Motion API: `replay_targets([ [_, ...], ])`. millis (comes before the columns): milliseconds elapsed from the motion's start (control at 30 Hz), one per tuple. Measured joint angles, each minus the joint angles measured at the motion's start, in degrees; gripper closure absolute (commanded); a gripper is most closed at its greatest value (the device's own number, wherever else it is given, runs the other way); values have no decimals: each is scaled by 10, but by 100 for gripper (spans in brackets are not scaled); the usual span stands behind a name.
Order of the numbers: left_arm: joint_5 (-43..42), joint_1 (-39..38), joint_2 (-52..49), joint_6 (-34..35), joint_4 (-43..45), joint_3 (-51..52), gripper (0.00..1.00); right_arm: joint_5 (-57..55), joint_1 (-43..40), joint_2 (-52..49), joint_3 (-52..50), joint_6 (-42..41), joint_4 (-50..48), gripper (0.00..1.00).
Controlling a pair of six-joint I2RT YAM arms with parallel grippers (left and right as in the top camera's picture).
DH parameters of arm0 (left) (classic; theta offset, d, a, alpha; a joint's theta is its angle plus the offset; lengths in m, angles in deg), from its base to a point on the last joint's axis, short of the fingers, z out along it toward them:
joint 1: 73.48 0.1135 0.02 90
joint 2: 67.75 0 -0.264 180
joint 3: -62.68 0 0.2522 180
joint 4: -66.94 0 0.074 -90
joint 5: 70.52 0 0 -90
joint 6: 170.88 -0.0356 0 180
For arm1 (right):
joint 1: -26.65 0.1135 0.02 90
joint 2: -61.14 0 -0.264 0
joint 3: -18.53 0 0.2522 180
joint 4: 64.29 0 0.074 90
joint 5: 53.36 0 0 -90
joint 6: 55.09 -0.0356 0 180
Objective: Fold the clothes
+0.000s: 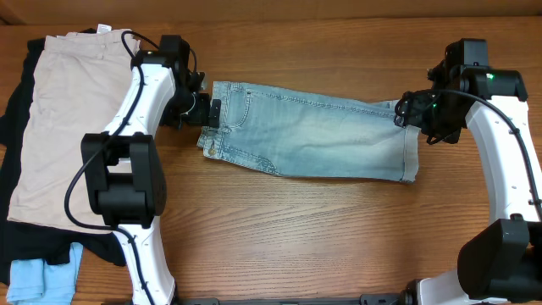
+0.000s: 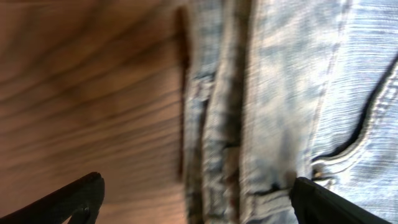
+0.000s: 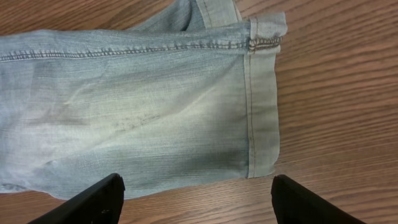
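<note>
My left gripper should next fold the waistband end over toward the stitched hem, so it needs to grab the denim shorts (image 1: 313, 131) by the waistband edge (image 1: 211, 124).
The pale faded-blue denim shorts (image 1: 313, 131) lie folded lengthwise across the table's middle, waistband at the left, stitched hem at the right. My left gripper (image 1: 212, 114) is open over the waistband edge; the left wrist view shows the waistband (image 2: 249, 124) between its spread fingers (image 2: 196, 202). My right gripper (image 1: 405, 110) is open above the hem end; the right wrist view shows the hem (image 3: 261, 106) just beyond its spread fingers (image 3: 196, 199). Beige shorts (image 1: 63, 119) lie on a black garment (image 1: 13, 127) at the far left, and a small light-blue piece (image 1: 38, 280) lies at the front left.
The wooden table (image 1: 322, 237) runs under everything. The left arm's base (image 1: 188, 299) stands beside the pile of clothes at the left. The right arm's base (image 1: 495, 263) stands at the front right.
</note>
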Motion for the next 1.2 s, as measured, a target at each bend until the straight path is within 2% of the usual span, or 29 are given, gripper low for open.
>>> replay_targets([
  [233, -38, 0, -47, -24, 0, -6, 14, 0, 0, 0, 0, 0, -3, 23],
  [300, -41, 0, -49, -25, -2, -8, 22, 1, 0, 0, 0, 0, -3, 24],
  [333, -44, 0, -50, -26, -2, -9, 30, 0, 0, 0, 0, 0, -5, 25],
  [367, -48, 0, -50, -25, -2, -9, 46, 0, 0, 0, 0, 0, -7, 26],
  [400, -52, 0, -51, -24, -2, -9, 84, 1, 0, 0, 0, 0, -11, 27],
  [433, -57, 0, -52, -20, -4, -9, 96, 1, 0, 0, 0, 0, -16, 27],
  [500, -73, -1, -53, -16, -16, -10, 96, 2, 0, 0, 0, 0, -26, 28],
  [600, -78, -1, -54, -8, -49, -27, 96, 9, 0, 0, 0, 0, -67, 37],
  [633, -77, 2, -59, 1, -76, -39, 96, 15, 0, 0, 0, 1, -86, 42],
  [800, -70, 28, -79, 19, -177, -110, 96, 63, 0, -4, 0, 7, -146, 80],
  [900, -62, 39, -80, 24, -231, -166, 96, 88, 0, -19, 0, 4, -153, 96],
  [1200, -50, 24, -80, 27, -327, -300, 96, 144, 0, -106, -38, 14, -157, 96],
])
